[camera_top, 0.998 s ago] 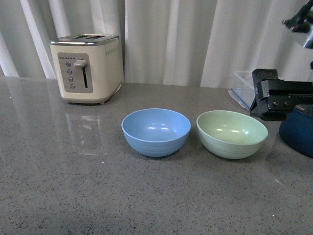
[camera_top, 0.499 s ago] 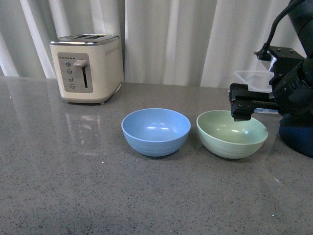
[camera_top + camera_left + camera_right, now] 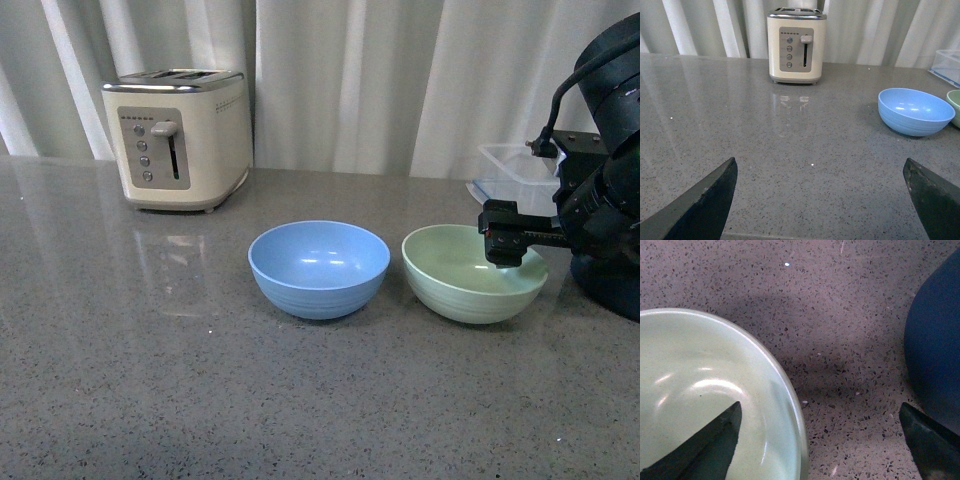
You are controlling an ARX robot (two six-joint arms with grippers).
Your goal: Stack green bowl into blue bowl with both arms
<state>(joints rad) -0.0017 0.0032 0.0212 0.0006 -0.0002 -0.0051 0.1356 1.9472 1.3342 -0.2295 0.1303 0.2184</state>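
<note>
My right gripper is about to grab the green bowl by its rim, to stack the green bowl into the blue bowl.
The green bowl stands upright on the grey counter, just right of the blue bowl; the two are apart. My right gripper hangs open over the green bowl's right rim. In the right wrist view the gripper straddles that rim, one finger above the green bowl's inside and the other outside it. My left gripper is open and empty over bare counter, not in the front view. The blue bowl and a sliver of the green bowl show in its view.
A cream toaster stands at the back left, also in the left wrist view. A dark navy pot sits right of the green bowl, close to my right gripper's outer finger. A clear plastic container stands behind. White curtains close the back.
My right arm has come in from the right and dropped over the green bowl's right rim. Both bowls have stayed in place.
</note>
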